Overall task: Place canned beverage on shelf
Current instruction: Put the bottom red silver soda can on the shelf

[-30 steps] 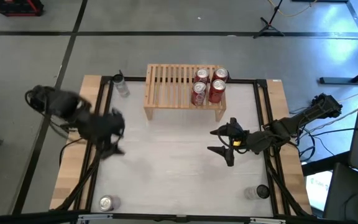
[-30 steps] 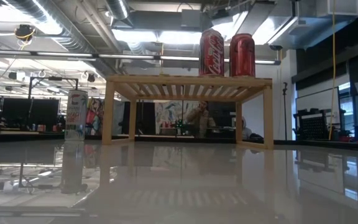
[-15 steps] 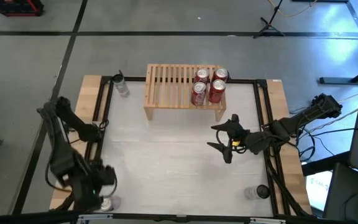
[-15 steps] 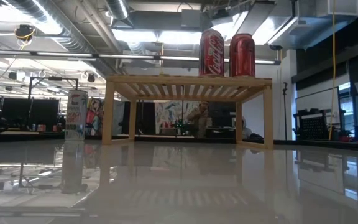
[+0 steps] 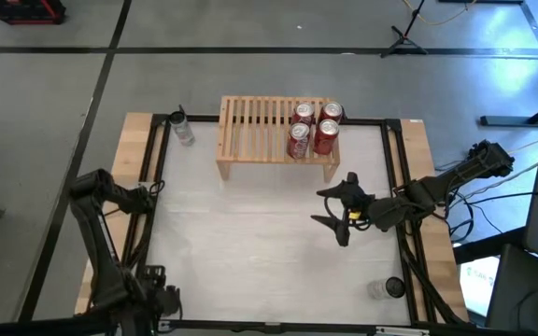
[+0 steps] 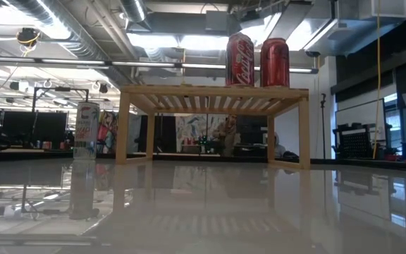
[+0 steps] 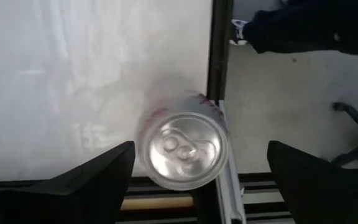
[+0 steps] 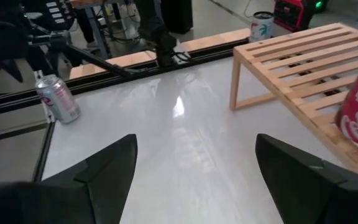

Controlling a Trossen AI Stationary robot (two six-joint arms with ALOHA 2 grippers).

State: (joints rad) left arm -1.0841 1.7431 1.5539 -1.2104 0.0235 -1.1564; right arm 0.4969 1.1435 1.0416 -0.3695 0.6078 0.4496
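Observation:
The robot next needs to place the can on the bare slats of the shelf, so the left gripper needs to grab the can by its body just below the lid (image 7: 183, 107).
A can with a silver top and a pale, red-marked side (image 7: 182, 150) stands upright at the table's near-left corner, beside the black rail; it also shows in the right wrist view (image 8: 58, 98). My left gripper (image 5: 155, 301) hangs open above it, pointing down, one finger on either side of the can (image 7: 194, 180) without touching. The light-wood shelf (image 5: 260, 140) stands at the far middle on its four legs. Several red cans (image 5: 312, 128) stand on the right end of its slatted top (image 6: 257, 62). My right gripper (image 5: 337, 213) waits open near the table's right side.
A slim can (image 5: 183, 129) stands at the far-left corner, also in the low view (image 6: 86, 131). Another can (image 5: 387, 288) stands at the near-right corner. Black rails (image 5: 157, 177) run along the table's left and right sides. The shelf's left half is bare slats.
My left arm has swung from the table's left middle toward the near-left corner, and its gripper now points down over the can there. The can has stayed in place.

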